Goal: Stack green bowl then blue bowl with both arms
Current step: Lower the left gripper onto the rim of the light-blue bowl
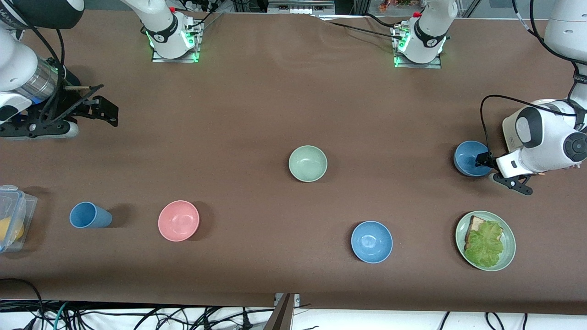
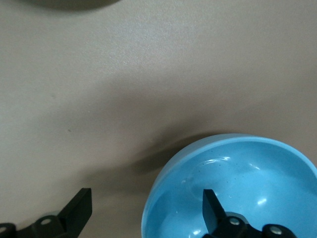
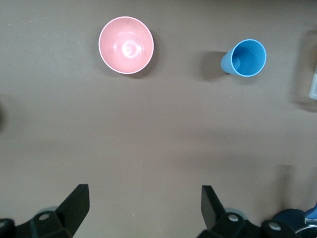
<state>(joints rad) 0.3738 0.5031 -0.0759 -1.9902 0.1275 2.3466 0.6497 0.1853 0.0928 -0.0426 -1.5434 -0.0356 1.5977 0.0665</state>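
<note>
I should close my left gripper on the blue bowl's rim [image 2: 162,176]. Its fingers are on both sides of the rim of the blue bowl, inside and outside.
The green bowl [image 1: 307,163] sits upright near the table's middle. One blue bowl [image 1: 468,158] sits toward the left arm's end. My left gripper [image 1: 501,174] is open and straddles its rim. In the left wrist view, one fingertip [image 2: 210,206] is inside that blue bowl [image 2: 247,178], and the other [image 2: 79,208] is outside over bare table, with the left gripper's middle [image 2: 146,210] at the rim. A second blue bowl [image 1: 371,241] sits nearer the camera. My right gripper [image 1: 103,103] [image 3: 143,206] is open and empty, over bare table at the right arm's end.
A pink bowl [image 1: 178,220] [image 3: 126,44] and a blue cup [image 1: 89,215] [image 3: 245,58] sit toward the right arm's end. A clear container [image 1: 11,220] is at that table end. A green plate with a lettuce sandwich [image 1: 509,256] lies nearer the camera than the left gripper.
</note>
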